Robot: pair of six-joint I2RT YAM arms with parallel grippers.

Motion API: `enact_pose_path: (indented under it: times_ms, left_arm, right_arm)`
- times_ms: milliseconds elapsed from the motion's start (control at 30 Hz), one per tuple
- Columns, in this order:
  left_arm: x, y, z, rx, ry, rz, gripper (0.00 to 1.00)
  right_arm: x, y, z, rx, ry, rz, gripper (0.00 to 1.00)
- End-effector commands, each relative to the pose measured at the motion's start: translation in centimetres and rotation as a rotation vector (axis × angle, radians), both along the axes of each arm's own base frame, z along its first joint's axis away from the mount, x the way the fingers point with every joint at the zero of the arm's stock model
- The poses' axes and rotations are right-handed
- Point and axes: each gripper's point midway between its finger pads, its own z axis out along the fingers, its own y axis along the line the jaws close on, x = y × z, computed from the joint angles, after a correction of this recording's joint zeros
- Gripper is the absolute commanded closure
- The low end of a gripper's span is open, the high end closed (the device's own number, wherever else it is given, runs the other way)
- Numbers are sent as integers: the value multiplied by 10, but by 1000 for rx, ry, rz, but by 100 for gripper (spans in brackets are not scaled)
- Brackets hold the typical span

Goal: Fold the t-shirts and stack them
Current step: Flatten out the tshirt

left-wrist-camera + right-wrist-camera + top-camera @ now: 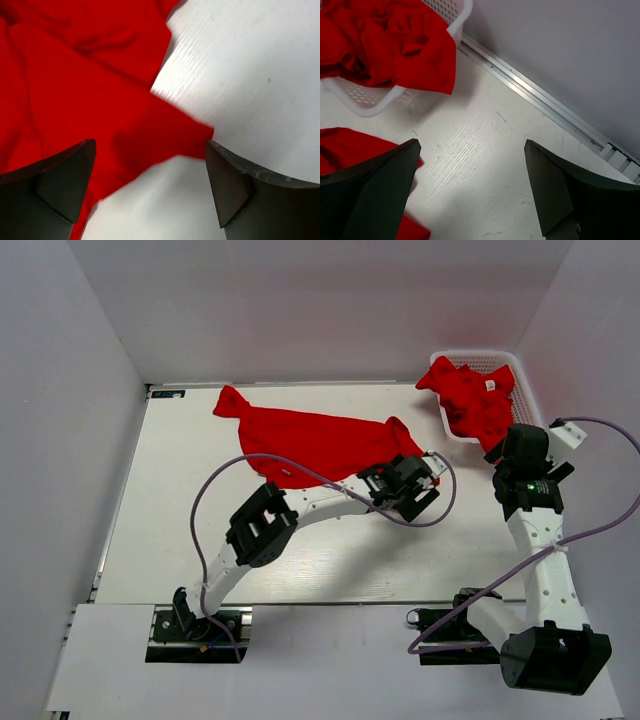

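Note:
I will grab the crumpled red t-shirt by its flat corner (163, 139) with my left gripper to spread it for folding, and another corner stays for my right gripper.
One red t-shirt (320, 440) lies crumpled across the back of the white table. My left gripper (422, 486) is open at its right end. In the left wrist view the shirt (75, 85) fills the upper left, and a corner of it lies flat between the open fingers of my left gripper (150, 146), which hold nothing. More red t-shirts (472, 400) are heaped in the basket, one hanging over its rim (427, 60). My right gripper (498, 453) is open and empty just in front of the basket; in its own view it (472, 144) hovers over bare table.
The white lattice basket (524, 385) stands at the back right corner, also seen in the right wrist view (462, 12). An aluminium rail (545, 102) and the wall run along the table's right edge. A piece of the spread shirt (347, 145) lies beside my right gripper's left finger.

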Motion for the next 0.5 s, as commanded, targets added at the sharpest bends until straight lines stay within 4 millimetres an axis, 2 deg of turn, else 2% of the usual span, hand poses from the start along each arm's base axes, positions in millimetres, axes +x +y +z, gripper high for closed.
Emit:
enact_pose_path:
  times_ms: [0,33,167,200,300,333,400,433,467]
  left_arm:
    - [7,-27,20,-72,-41,-1,0]
    - [4,-36,22,-88,-40,-18,0]
    - [-3,-40,0,-55,-8,-26,3]
    - [-4,-41,0,-59,-1,-34,4]
    - [-8,-42,-6,-46,-6,-33,15]
    - [-9,-37,-17,-22,6,-20,22]
    - [-8,-35,-23,-15,1,-13,31]
    - [-9,-32,-27,1,1,-20,50]
    - [-11,-35,-25,-4,-11,-20,62]
  right_arm:
    - [1,-5,32,-22,-78,-7,10]
    - [0,-6,30,-20,-73,-11,10]
    - [4,-5,23,-11,-52,6,10]
    - [7,-4,21,-9,-49,17,10]
    - [12,-4,16,-1,-35,32,10]
    - [12,-4,15,1,-31,33,10]
    - [14,-4,10,5,-21,37,10]
    - [16,-4,10,5,-27,37,10]
    - [16,-3,6,13,-19,46,10]
